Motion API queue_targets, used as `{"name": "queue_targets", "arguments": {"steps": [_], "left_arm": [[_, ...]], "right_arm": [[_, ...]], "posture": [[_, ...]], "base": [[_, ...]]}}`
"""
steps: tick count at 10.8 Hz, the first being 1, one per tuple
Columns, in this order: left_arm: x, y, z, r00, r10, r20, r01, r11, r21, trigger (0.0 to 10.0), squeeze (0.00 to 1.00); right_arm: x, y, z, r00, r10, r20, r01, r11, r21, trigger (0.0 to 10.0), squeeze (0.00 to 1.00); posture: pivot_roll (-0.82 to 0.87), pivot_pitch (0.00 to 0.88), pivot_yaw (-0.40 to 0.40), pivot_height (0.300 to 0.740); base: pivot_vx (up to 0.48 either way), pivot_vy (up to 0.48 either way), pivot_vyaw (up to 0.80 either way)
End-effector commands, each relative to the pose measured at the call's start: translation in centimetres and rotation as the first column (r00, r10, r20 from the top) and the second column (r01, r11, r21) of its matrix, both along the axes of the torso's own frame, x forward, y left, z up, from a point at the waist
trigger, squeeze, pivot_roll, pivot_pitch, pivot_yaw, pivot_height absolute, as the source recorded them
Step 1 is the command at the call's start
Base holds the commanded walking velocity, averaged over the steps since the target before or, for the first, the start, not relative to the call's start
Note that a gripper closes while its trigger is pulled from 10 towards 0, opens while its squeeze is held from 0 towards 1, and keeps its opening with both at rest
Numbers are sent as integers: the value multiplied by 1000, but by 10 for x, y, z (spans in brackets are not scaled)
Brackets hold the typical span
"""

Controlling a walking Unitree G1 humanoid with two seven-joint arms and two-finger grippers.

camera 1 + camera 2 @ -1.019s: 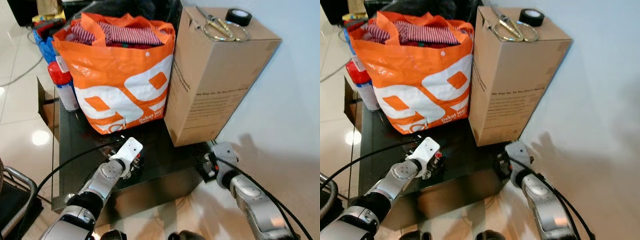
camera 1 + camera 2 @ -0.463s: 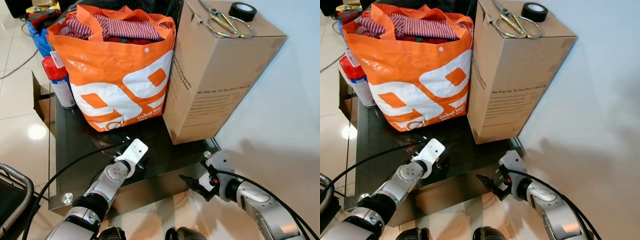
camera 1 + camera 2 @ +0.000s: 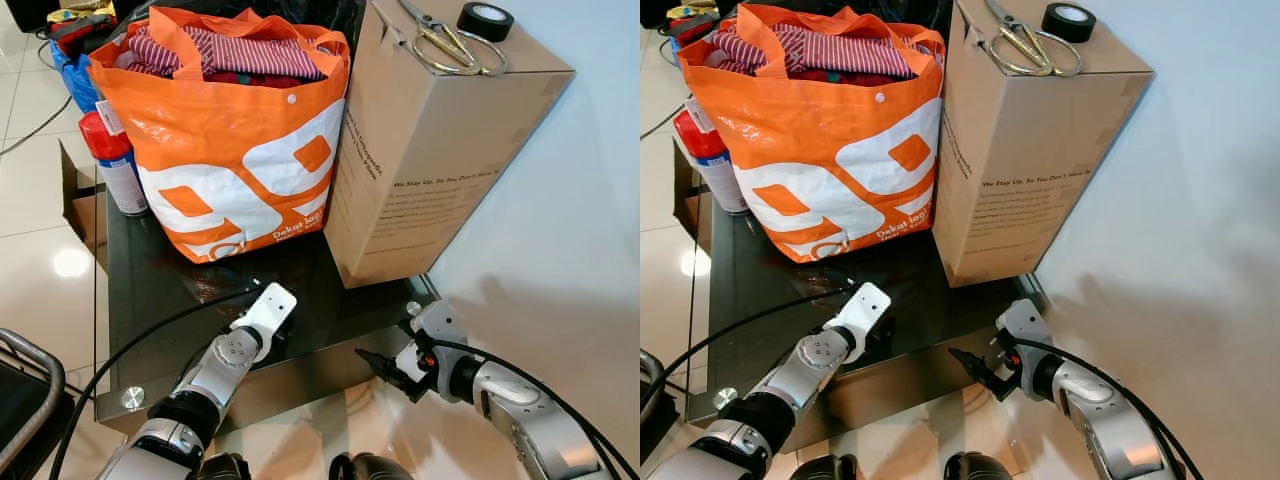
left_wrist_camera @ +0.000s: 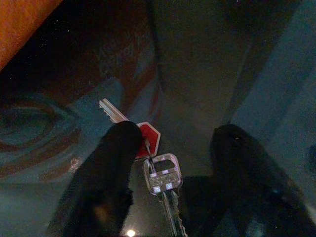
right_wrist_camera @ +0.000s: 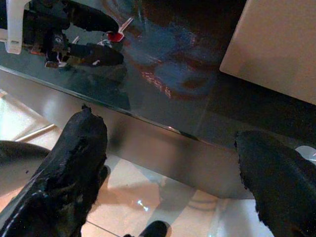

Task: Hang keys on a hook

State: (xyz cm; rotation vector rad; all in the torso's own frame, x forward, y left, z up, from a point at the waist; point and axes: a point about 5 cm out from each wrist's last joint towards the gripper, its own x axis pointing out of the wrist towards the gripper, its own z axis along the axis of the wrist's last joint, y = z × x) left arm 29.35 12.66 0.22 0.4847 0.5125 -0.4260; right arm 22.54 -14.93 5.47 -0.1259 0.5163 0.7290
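Observation:
The red key's head (image 4: 150,138) is the part my left gripper should grab next, so that it can pass the key to my right gripper.
A bunch of keys lies on the dark glass table (image 3: 150,290): one with a red head (image 4: 149,138), one silver (image 4: 163,178). My left gripper (image 4: 173,153) is open and low over the glass. One finger (image 4: 106,173) sits at the red key's edge and the other stands apart on the far side. In the right wrist view the keys (image 5: 116,35) show between those fingers. My right gripper (image 3: 385,365) is open, off the table's front edge near its right corner, pointing left at nothing.
An orange shopping bag (image 3: 230,150) full of clothes stands behind the keys, and a tall cardboard box (image 3: 430,170) is to its right with scissors (image 3: 440,40) and a tape roll (image 3: 485,20) on top. A red-capped spray can (image 3: 110,160) is at the left. A white wall runs along the right.
My right gripper has swung away from the table's right corner to the front edge, now pointing left. The left gripper has stayed over the keys. The camera has shifted slightly.

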Motion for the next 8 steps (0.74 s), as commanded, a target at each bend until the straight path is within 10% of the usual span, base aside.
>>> {"name": "queue_targets", "arguments": {"steps": [1,8], "left_arm": [[-4,-2,-4,1000,3,-25,-3,1000,-3,0,0],[-4,2,-6,999,18,-39,-17,1000,24,0,0]], "right_arm": [[-1,-4,3,1000,1,3,0,1000,-10,10000,0],[-4,-1,2,1000,16,-8,-15,1000,10,10000,0]], "posture": [[-158,127,-117,740],[-152,122,-116,740]], "base": [[0,0,0],[0,0,0]]}}
